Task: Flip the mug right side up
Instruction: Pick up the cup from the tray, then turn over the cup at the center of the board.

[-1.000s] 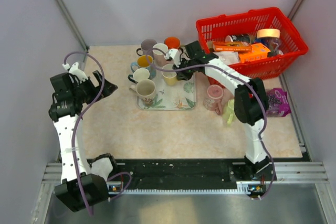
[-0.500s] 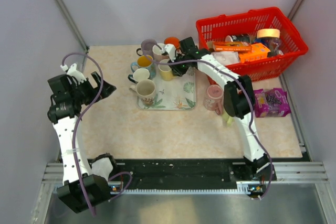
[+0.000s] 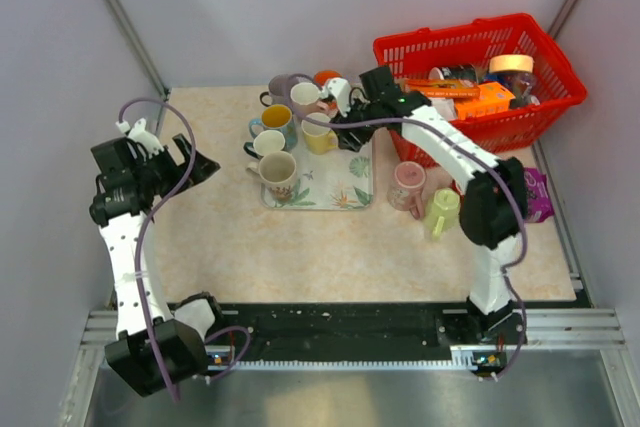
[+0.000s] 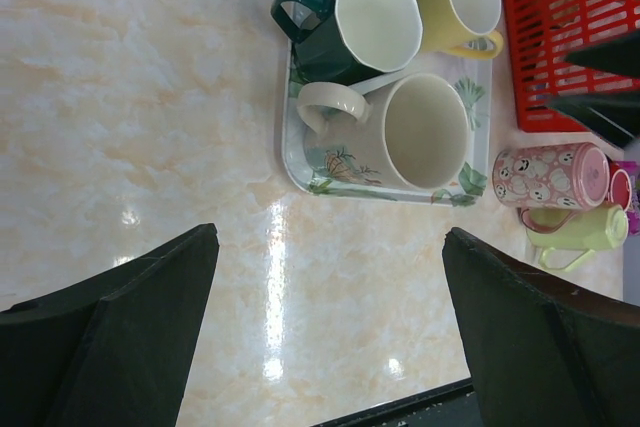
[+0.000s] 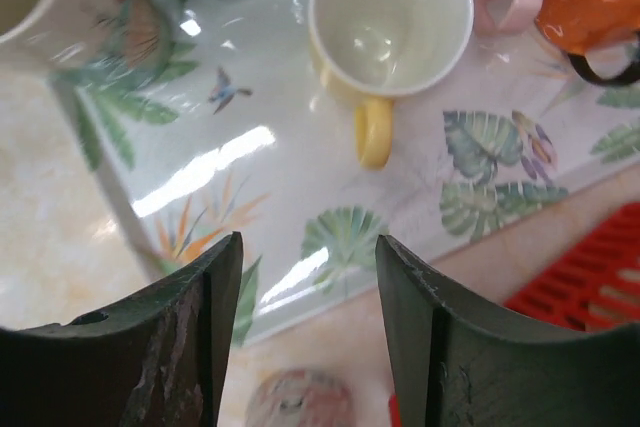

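The pink mug is upside down, so my right gripper will grip it by its handle [image 3: 416, 209] next. That leaves its body free to turn right side up.
A pink mug [image 3: 408, 185] with smiley faces stands off the tray's right edge, apparently mouth down; it also shows in the left wrist view [image 4: 550, 175] and blurred in the right wrist view [image 5: 300, 397]. A pale green mug [image 3: 442, 211] stands mouth down beside it. My right gripper [image 3: 338, 112] is open and empty above the tray's back, just to the right of the upright yellow mug [image 5: 390, 22], its fingers [image 5: 190, 327] apart. My left gripper [image 3: 195, 167] is open and empty over bare table at the left, as the left wrist view [image 4: 330, 247] shows.
A leaf-print tray [image 3: 345, 187] holds several upright mugs, among them a cream one [image 4: 400, 137] and a dark green one [image 4: 350, 32]. A red basket [image 3: 480, 77] full of items stands at the back right. A purple packet [image 3: 535, 192] lies by the right wall.
The right arm's elbow has swung out to the right while its gripper stayed over the tray's back, shifting slightly. The left arm has hardly moved.
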